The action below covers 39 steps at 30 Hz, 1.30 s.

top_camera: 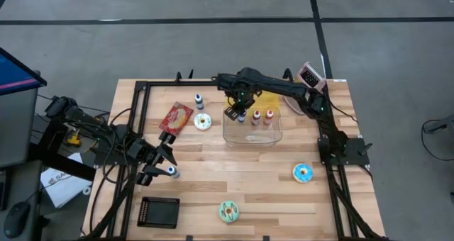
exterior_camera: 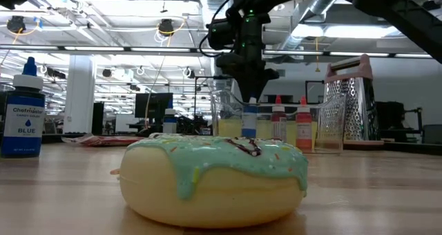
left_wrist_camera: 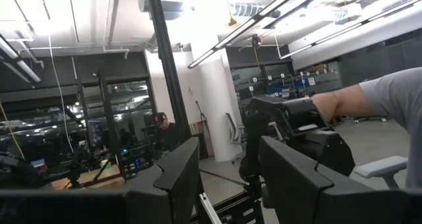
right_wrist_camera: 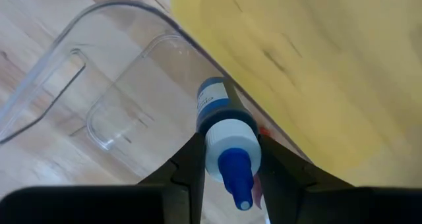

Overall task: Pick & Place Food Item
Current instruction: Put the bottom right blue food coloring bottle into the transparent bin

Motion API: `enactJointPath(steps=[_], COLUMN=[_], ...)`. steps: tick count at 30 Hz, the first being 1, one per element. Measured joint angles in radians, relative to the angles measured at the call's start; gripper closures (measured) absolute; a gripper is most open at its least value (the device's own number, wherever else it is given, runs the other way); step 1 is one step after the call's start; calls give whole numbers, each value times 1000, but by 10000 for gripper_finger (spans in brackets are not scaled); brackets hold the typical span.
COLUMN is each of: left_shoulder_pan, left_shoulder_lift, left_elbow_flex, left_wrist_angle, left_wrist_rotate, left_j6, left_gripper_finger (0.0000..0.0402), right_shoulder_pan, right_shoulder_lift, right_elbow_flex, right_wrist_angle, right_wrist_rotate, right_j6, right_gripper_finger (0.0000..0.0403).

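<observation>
The blue-capped bottle's base (right_wrist_camera: 214,87) is down inside the clear bin's sides in my right gripper, so the blue-capped bottle (right_wrist_camera: 227,141) would stand: it is time to release.
A clear plastic bin (top_camera: 252,127) stands mid-table with a red-capped bottle (top_camera: 256,118) and an orange-capped bottle (top_camera: 269,116) upright inside. My right gripper (top_camera: 241,113) hangs over the bin's left part, pointing down, shut on a blue-capped dropper bottle (right_wrist_camera: 227,141). In the low view that bottle (exterior_camera: 250,119) hangs beside the two others. My left gripper (top_camera: 159,166) waits open at the table's left, fingers (left_wrist_camera: 178,178) tipped up with nothing between them. A blue bottle (top_camera: 172,171) stands on the table beside it. My right gripper pinches the dropper bottle between its two fingers at the white collar (right_wrist_camera: 229,143) just under the blue nozzle cap. The fingers come from above, pointing down. The bottle hangs upright below them, within the bin's walls; whether its base touches the bin floor cannot be told.
Another blue bottle (top_camera: 198,101) and a red packet (top_camera: 176,117) lie left of the bin, with a white donut (top_camera: 203,122) beside it. A blue donut (top_camera: 303,173), green donut (top_camera: 228,211) and black tray (top_camera: 158,213) sit nearer. A grater (top_camera: 310,74) and yellow plastic tray (top_camera: 267,99) are at the back.
</observation>
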Motion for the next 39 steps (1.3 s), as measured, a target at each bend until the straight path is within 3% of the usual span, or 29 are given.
enactJointPath(steps=[39], left_shoulder_pan=[0], left_shoulder_lift=[0], left_elbow_flex=[0], left_wrist_angle=[0], left_wrist_rotate=[2], left_j6=[-4], left_gripper_finger=[247], right_shoulder_pan=[14], right_shoulder_lift=[0], right_elbow_flex=[0], right_wrist_angle=[-8], right_wrist_rotate=[0], right_j6=[9], right_gripper_finger=[262])
